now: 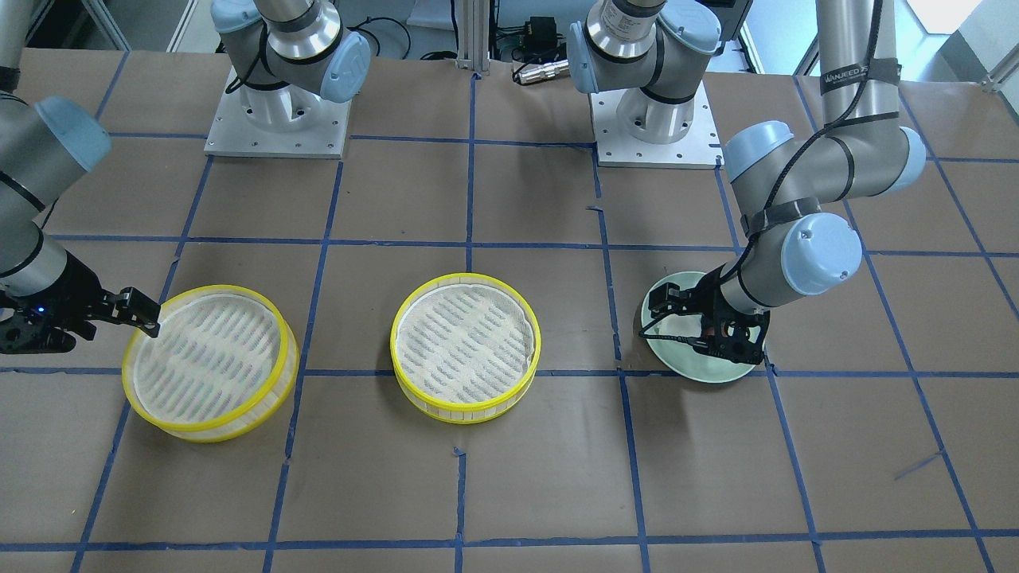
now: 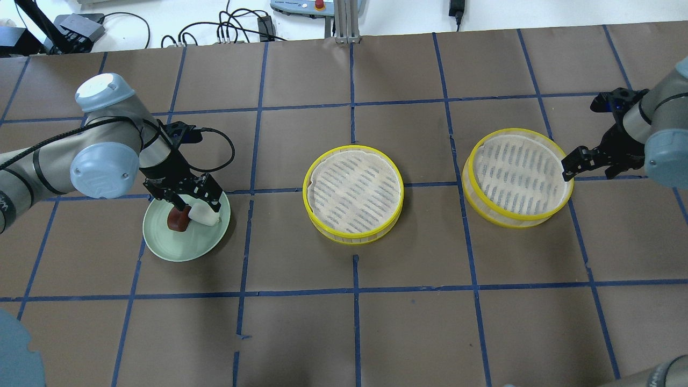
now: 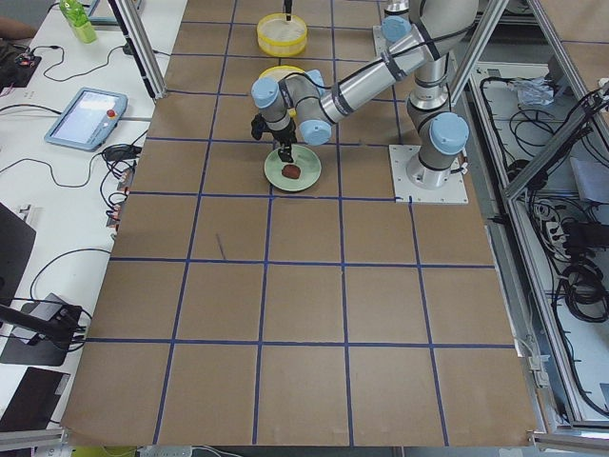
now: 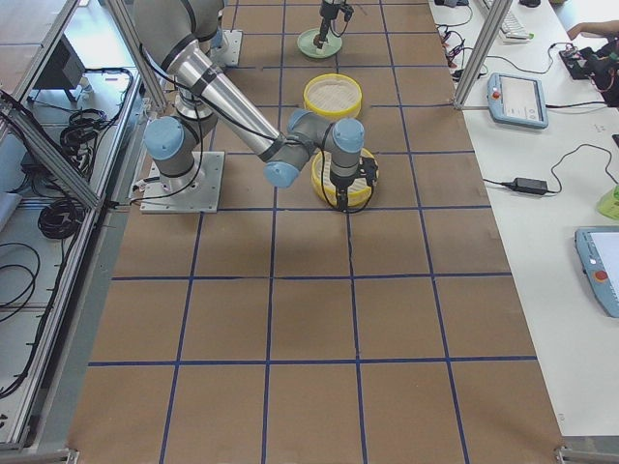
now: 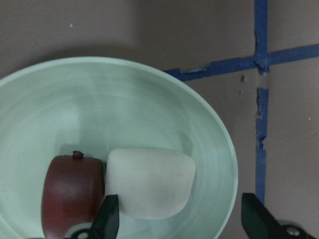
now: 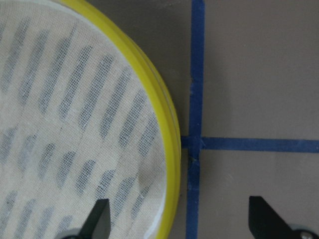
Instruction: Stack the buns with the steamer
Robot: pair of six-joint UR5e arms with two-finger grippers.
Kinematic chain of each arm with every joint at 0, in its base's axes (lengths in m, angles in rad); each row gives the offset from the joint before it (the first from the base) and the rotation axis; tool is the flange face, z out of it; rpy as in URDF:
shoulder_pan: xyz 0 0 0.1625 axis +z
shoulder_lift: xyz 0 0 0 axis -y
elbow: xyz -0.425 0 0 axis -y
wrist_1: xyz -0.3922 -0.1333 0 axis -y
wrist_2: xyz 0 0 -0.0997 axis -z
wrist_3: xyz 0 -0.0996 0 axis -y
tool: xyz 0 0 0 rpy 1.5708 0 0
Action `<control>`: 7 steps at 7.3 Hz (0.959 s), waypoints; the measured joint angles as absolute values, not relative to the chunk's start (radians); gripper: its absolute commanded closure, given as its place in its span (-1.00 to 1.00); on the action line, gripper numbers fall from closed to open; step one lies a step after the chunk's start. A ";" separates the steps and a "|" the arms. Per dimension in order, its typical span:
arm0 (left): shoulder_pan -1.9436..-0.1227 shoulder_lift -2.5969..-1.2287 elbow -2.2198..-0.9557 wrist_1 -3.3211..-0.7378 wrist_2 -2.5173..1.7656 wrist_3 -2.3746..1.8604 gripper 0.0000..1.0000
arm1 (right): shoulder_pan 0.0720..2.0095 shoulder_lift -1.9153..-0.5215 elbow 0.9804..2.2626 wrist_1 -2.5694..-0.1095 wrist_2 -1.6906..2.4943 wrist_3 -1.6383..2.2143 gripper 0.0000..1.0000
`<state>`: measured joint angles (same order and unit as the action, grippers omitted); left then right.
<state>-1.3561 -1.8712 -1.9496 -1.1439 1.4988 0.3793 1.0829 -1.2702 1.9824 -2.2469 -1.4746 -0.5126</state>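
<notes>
Next, my left gripper picks up the white bun by its rounded sides, to stack the buns in the steamer (image 1: 465,344).
A pale green plate (image 2: 183,250) holds a white bun (image 2: 204,215) and a reddish-brown bun (image 2: 178,219) side by side. My left gripper (image 2: 191,201) is open just above the plate. In the left wrist view the white bun (image 5: 149,181) lies between its fingertips and the reddish-brown bun (image 5: 70,194) is just outside one. Two yellow-rimmed steamer trays with cloth liners stand empty: one in the middle (image 2: 353,193), one toward my right (image 2: 518,177). My right gripper (image 2: 571,164) is open, and its fingers straddle the right tray's yellow rim (image 6: 167,134).
The table is brown paper with a grid of blue tape lines (image 2: 355,290). Both arm bases (image 1: 279,119) stand at the table's back edge. Cables and a control box (image 2: 301,5) lie beyond the far edge.
</notes>
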 measured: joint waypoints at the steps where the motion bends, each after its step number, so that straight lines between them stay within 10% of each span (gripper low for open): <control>1: -1.357 -1.871 -1.954 -1.131 1.503 0.380 0.96 | 1.083 -1.260 1.983 -2.251 -1.460 -0.512 0.38; 7: -1.525 -1.773 -1.910 -1.130 1.540 0.109 0.96 | 1.081 -1.254 1.978 -2.258 -1.454 -0.509 0.82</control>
<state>-1.5249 -1.7731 -1.9098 -1.1302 1.5402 0.1090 1.0815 -1.2536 1.9784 -2.2580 -1.4543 -0.5093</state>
